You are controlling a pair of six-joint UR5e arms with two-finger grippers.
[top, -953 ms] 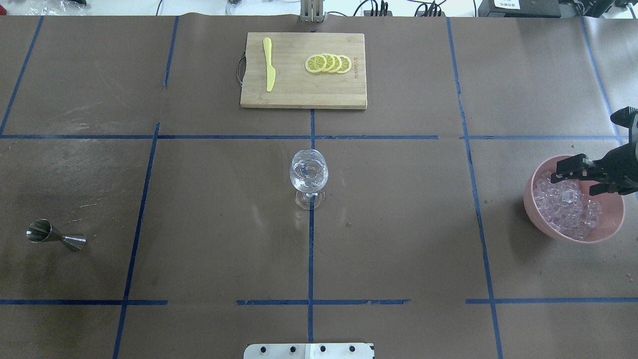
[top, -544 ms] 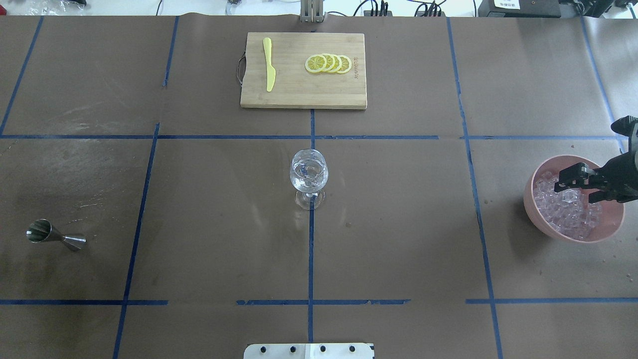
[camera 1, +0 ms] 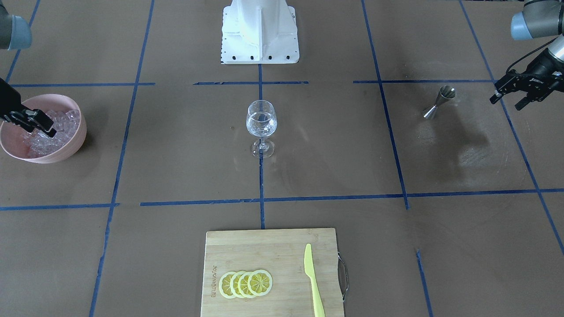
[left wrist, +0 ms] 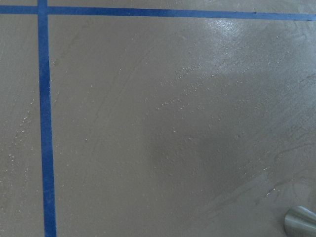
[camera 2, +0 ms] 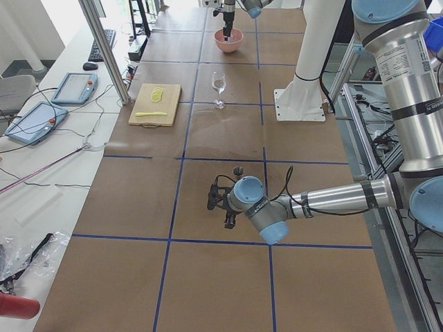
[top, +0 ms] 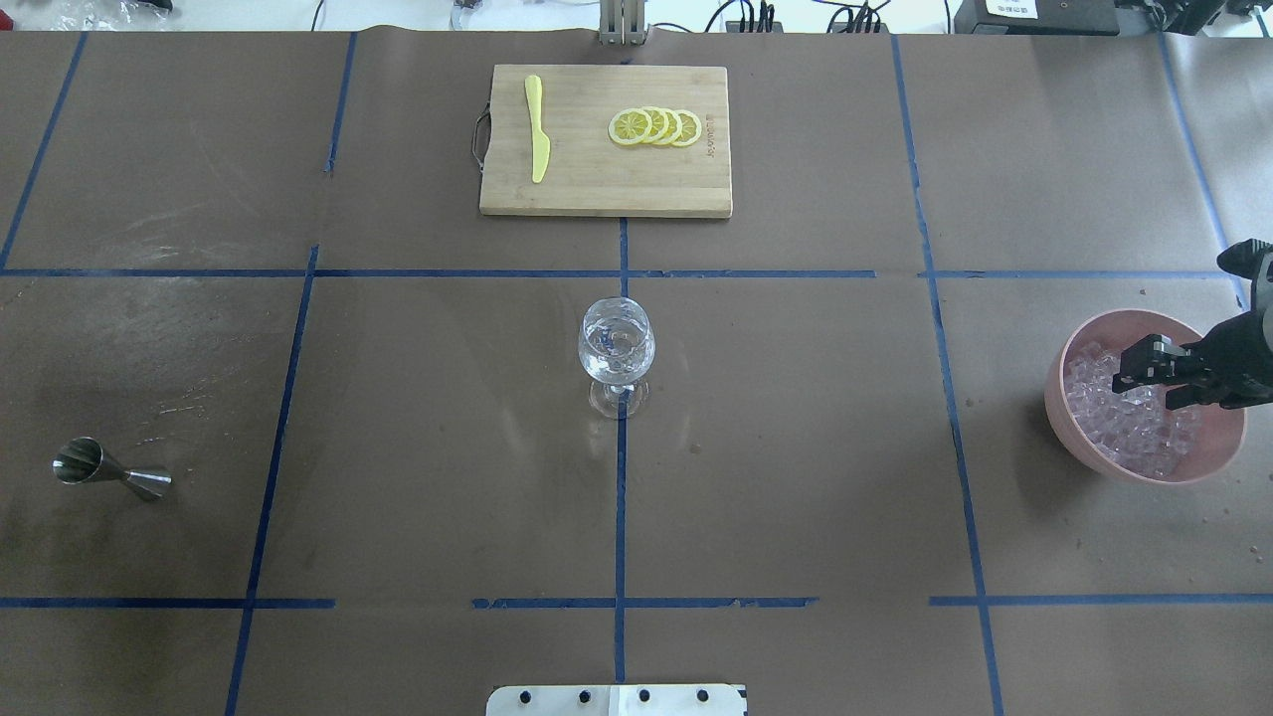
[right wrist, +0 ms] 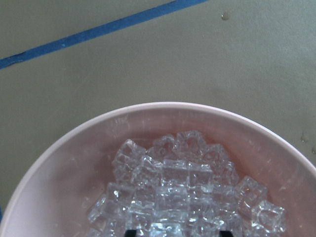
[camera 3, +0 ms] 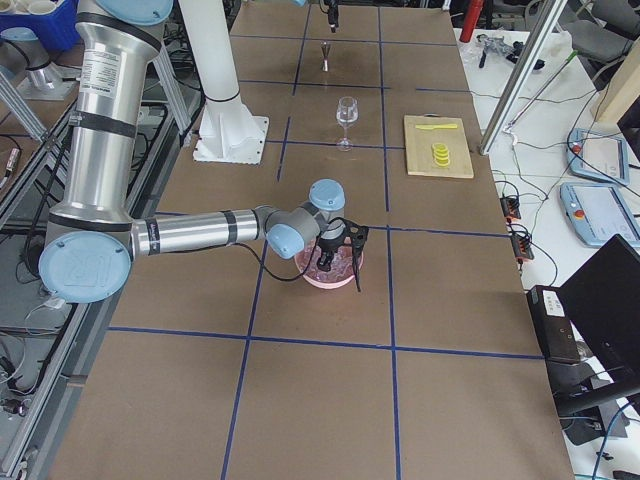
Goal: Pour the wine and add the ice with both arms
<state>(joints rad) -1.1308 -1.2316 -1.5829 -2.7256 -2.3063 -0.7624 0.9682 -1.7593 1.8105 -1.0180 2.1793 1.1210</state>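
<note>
I next need my right gripper to pick up one clear ice cube by its opposite flat sides to chill the wine in the stemmed glass [camera 1: 261, 120].
A stemmed wine glass [top: 617, 343] stands at the table's centre with a little clear wine in its bowl [camera 1: 261, 122]. A pink bowl [top: 1069, 438] at the right holds a heap of clear ice cubes [top: 1124, 418]. My right gripper [top: 1156, 381] is open, low over the ice, with its fingertips at the heap. The right wrist view shows the ice [right wrist: 182, 187] just below, with the two tips apart at the bottom edge. My left gripper [camera 1: 506, 102] is open and empty, a little outward of a steel jigger [camera 1: 438, 103].
A wooden cutting board [top: 597, 189] at the far side carries lemon slices [top: 656, 127] and a yellow knife [top: 537, 129]. The jigger [top: 104, 469] stands at the near left. The white robot base [camera 1: 260, 31] is at the near middle edge.
My right gripper has moved down and slightly back toward the ice heap in the pink bowl. The glass and jigger have not moved.
</note>
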